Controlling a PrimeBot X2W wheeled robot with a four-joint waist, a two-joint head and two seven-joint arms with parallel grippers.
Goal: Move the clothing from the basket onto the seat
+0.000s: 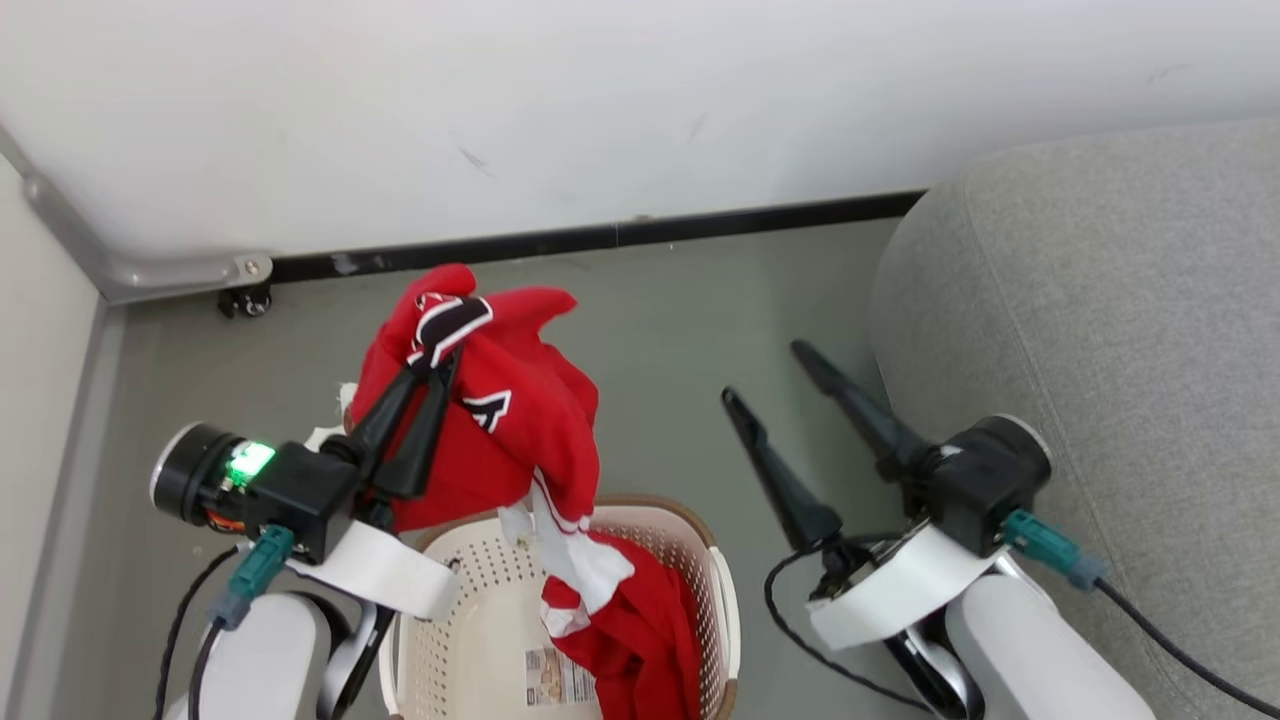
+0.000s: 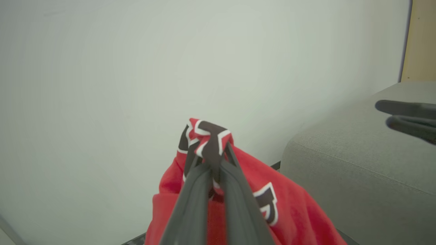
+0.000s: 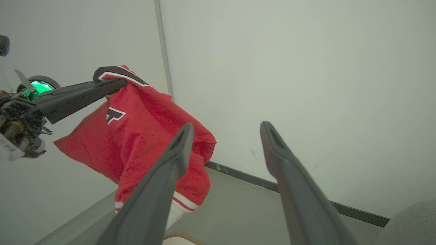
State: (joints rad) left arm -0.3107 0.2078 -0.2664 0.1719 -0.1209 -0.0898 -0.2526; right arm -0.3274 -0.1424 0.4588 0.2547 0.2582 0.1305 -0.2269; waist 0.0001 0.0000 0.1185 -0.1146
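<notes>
My right gripper needs to grab the red jersey next by the plain red fold that sticks out beside the jersey's numerals, because the jersey hangs slack.
My left gripper is shut on a bunched fold of the red jersey and holds it up above the basket. The jersey's black-and-white lettering shows at the pinch, and its white-trimmed hem hangs down into the basket. More red clothing lies inside the cream perforated basket, against its right side. The jersey also hangs from the left gripper's fingers in the right wrist view. My right gripper stands open and holds nothing, between the basket and the grey seat.
A white wall with a black baseboard runs behind the basket. A metal floor bracket sits in the left corner. Grey floor lies between the basket and the seat. A paper label lies in the basket's bottom.
</notes>
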